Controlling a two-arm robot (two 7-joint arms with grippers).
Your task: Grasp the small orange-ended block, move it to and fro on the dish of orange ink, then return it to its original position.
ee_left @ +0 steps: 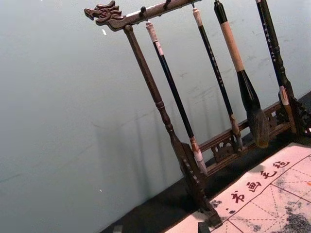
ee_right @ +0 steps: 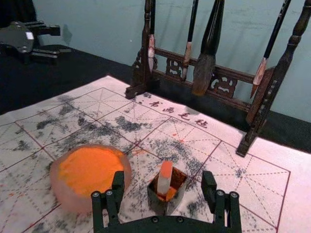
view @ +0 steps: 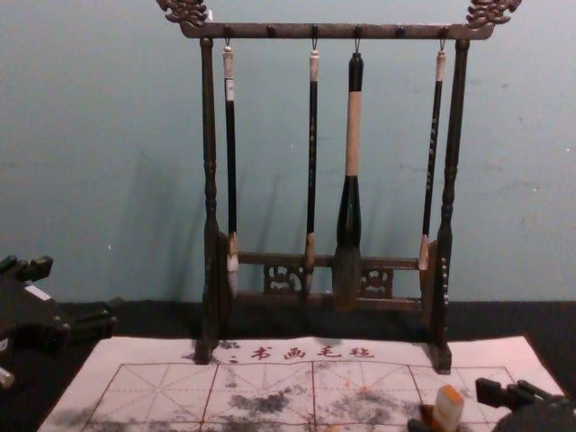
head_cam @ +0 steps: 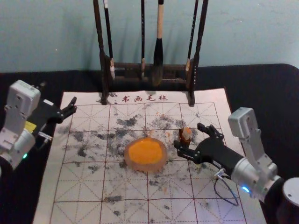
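My right gripper will next grab the block by its orange-topped end [ee_right: 165,174] and then dab it up and down on the dish of orange ink [ee_right: 90,171].
The orange-ended block [head_cam: 187,134] stands upright in a small dark holder, its orange end up; in the right wrist view the block [ee_right: 164,178] leans in the open-topped holder [ee_right: 176,198]. My right gripper [head_cam: 194,138] is open just right of the holder, and in its wrist view the right gripper [ee_right: 164,196] has a finger on either side of the holder, apart from it. The round dish of orange ink [head_cam: 145,154] lies left of the holder. Over at the mat's left edge my left gripper [head_cam: 65,108] is parked, open and holding nothing.
A wooden rack [view: 212,243] with several hanging brushes stands behind the mat. The white gridded mat [head_cam: 79,186], smudged with dark ink, lies under the dish and holder. A black cloth [head_cam: 275,93] surrounds the mat.
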